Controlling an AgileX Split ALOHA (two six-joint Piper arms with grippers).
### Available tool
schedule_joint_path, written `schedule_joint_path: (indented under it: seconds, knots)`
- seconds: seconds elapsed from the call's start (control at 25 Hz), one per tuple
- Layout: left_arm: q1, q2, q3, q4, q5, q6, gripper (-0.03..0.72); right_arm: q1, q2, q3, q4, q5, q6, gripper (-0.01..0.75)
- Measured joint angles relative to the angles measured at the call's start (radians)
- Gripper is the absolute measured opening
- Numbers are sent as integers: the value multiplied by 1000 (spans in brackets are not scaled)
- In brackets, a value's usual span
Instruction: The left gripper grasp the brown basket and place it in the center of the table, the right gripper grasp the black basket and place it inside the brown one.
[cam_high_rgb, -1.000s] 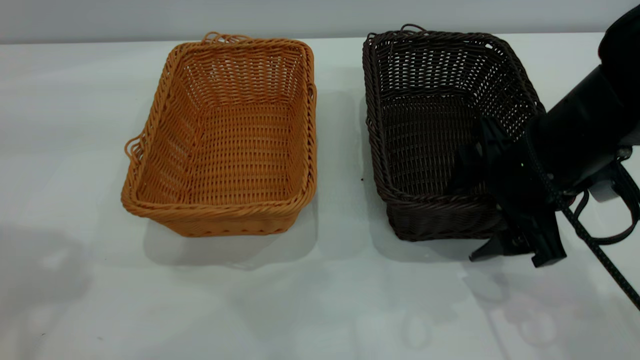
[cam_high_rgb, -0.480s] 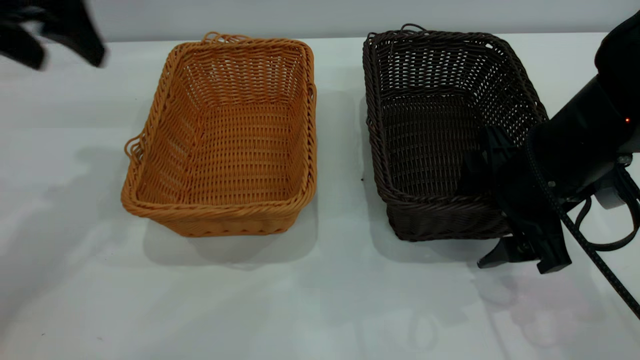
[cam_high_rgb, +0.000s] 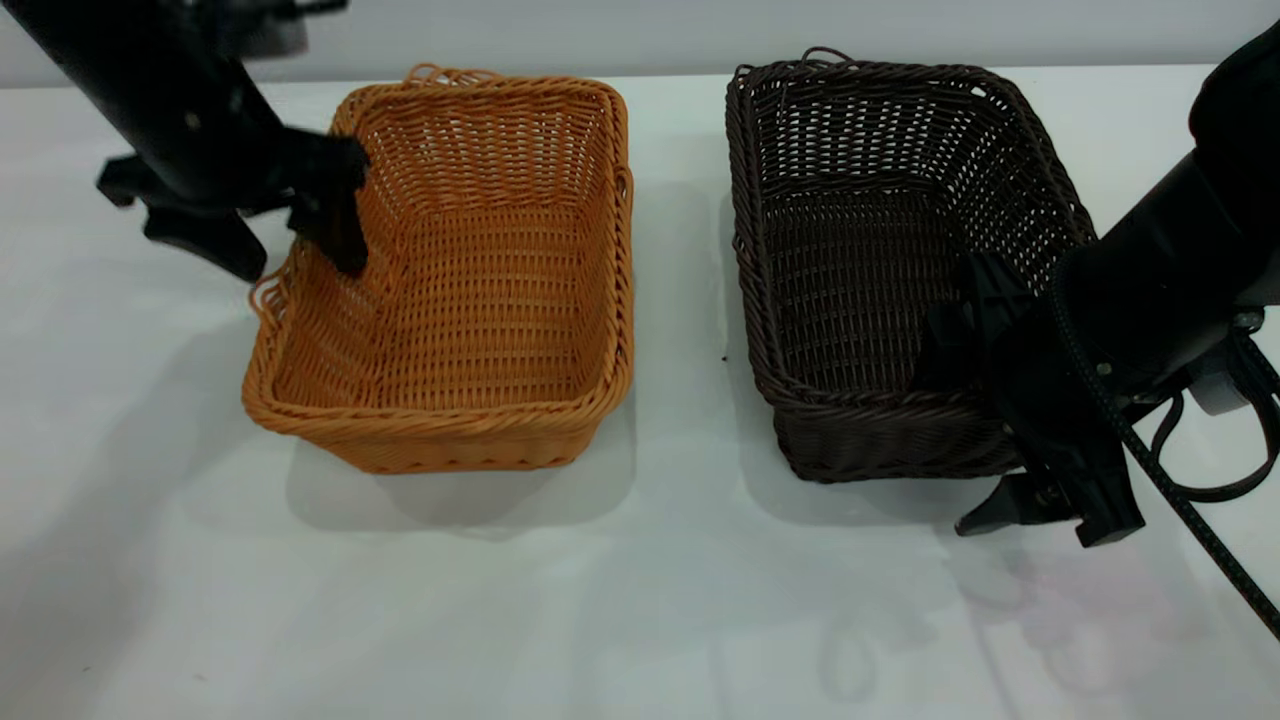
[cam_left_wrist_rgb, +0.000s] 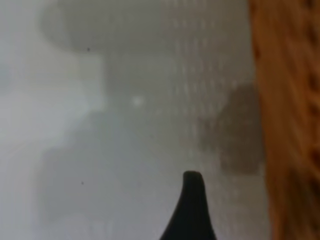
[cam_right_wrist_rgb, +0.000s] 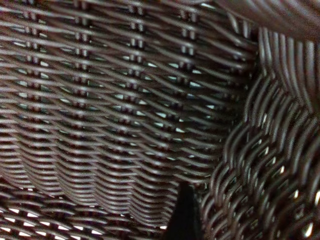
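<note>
The brown basket (cam_high_rgb: 470, 300) needs to go in the table's center, so my left gripper should next grab it by its long side's rim (cam_high_rgb: 292, 266).
The brown basket (cam_high_rgb: 470, 300) stands left of the table's (cam_high_rgb: 640, 600) middle, and the black basket (cam_high_rgb: 880, 270) stands to its right. My left gripper (cam_high_rgb: 290, 262) is open and straddles the brown basket's left wall, one finger inside and one outside. In the left wrist view a fingertip (cam_left_wrist_rgb: 192, 210) hangs over the table beside the brown basket (cam_left_wrist_rgb: 290, 125). My right gripper (cam_high_rgb: 985, 430) is open astride the black basket's near right corner. The right wrist view shows one finger (cam_right_wrist_rgb: 186, 215) inside the black basket (cam_right_wrist_rgb: 125, 100), close to its wall.
Black cables (cam_high_rgb: 1200, 490) loop down from the right arm to the table at the far right. A pale wall (cam_high_rgb: 640, 30) runs behind the table's far edge. About a hand's width of bare tabletop separates the two baskets.
The left arm has swung in from the top left corner and come down over the brown basket's left wall. The right gripper has shifted slightly right. Neither basket has moved.
</note>
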Motion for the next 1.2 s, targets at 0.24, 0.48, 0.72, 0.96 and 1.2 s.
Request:
schedule_joint_path:
  seconds: [0.24, 0.48, 0.72, 0.96, 1.2]
  knots:
    - [-17, 33, -1, -4, -59, -2, 477, 0, 0, 0, 0, -26, -1, 455]
    - [-20, 49, -2, -4, -64, -2, 414, 0, 0, -2, 0, -72, -1, 281]
    - [-20, 51, -2, -4, -71, -2, 221, 0, 0, -4, 8, -86, 11, 119]
    - [-20, 51, -5, -9, -72, -3, 79, -5, -16, -9, 8, -85, 5, 90]
    - [-20, 29, -5, 65, -63, 134, 78, -101, -141, 0, -12, -66, -181, 90]
